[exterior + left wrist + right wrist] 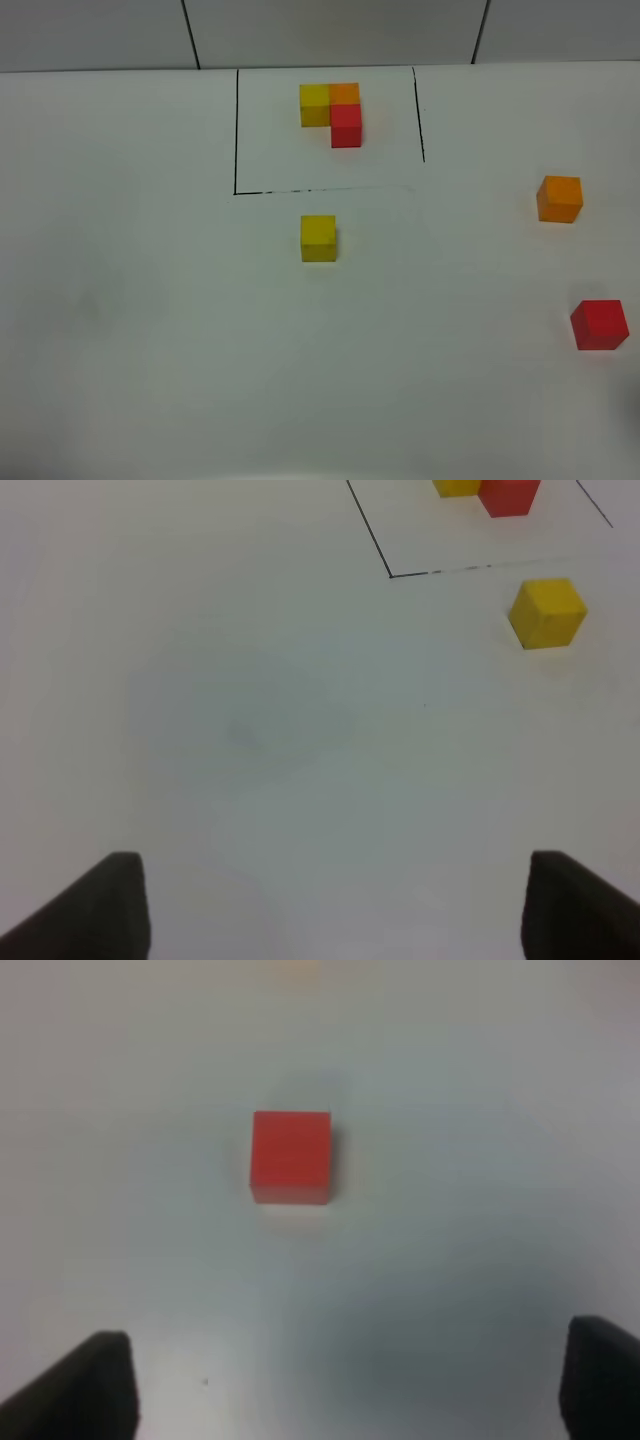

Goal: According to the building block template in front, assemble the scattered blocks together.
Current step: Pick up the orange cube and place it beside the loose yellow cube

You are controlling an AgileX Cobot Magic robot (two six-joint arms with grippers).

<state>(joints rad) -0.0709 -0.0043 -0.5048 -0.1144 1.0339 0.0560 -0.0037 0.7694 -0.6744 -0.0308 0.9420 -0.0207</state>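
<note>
My right gripper needs to grab the orange cube's opposite sides next, to join the orange cube point(559, 198) to the yellow cube.
The building block template point(333, 110) is an L of yellow, orange and red cubes inside a thin black outline at the far middle of the table. Three scattered blocks lie apart: a yellow cube point(318, 238) point(546, 612) just in front of the outline, an orange cube point(559, 198) at the right, a red cube point(599, 324) point(291, 1156) near the right edge. Neither arm shows in the high view. My left gripper point(335, 905) stands open over bare table, the yellow cube well ahead of it. My right gripper point(345, 1385) is open, with the red cube ahead and nothing between its fingers.
The white table point(150, 330) stretches wide on the left and front. A grey tiled wall point(330, 30) runs along the table's far edge. The red cube sits close to the high view's right border.
</note>
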